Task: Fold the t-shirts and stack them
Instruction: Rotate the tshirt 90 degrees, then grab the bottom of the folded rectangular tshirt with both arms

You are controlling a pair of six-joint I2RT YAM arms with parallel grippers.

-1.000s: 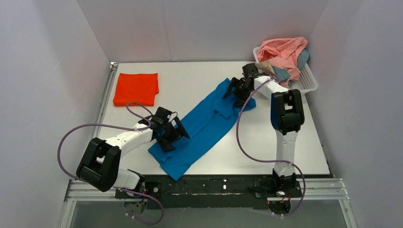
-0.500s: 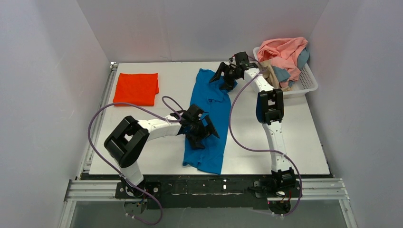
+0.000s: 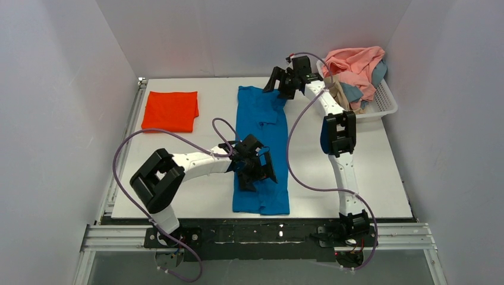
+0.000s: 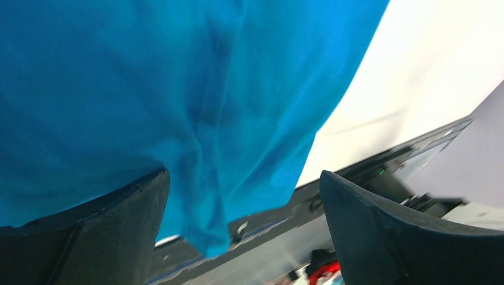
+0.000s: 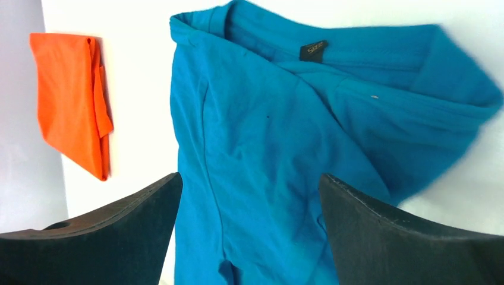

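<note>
I need to grab the blue t-shirt next with my left gripper by a corner of its hem end (image 3: pixel 285 211), to fold that end toward the collar (image 3: pixel 260 91).
A bright blue t-shirt (image 3: pixel 261 127) lies as a long strip from the table's far middle to its front edge. My left gripper (image 3: pixel 257 177) is open over the shirt's lower part, and its wrist view shows blue cloth (image 4: pixel 178 89) between the spread fingers (image 4: pixel 101 231) of the left gripper (image 4: pixel 243 196). My right gripper (image 3: pixel 278 89) is open and hovers just above the shirt's collar end (image 5: pixel 279 136); nothing is between the right gripper's (image 5: pixel 249 196) jaws. A folded orange-red t-shirt (image 3: pixel 171 111) lies at the far left and also shows in the right wrist view (image 5: pixel 71 101).
A white lattice basket (image 3: pixel 386 101) stands at the far right, holding a pink shirt (image 3: pixel 356 62), a tan one (image 3: pixel 337 89) and a dusty blue one (image 3: pixel 352 92). White walls enclose the table. The black frame rail (image 3: pixel 285 233) runs along the front edge.
The blue shirt has swung from a diagonal to a straight front-to-back strip. My left gripper moved right with its lower part; my right gripper moved left and farther back.
</note>
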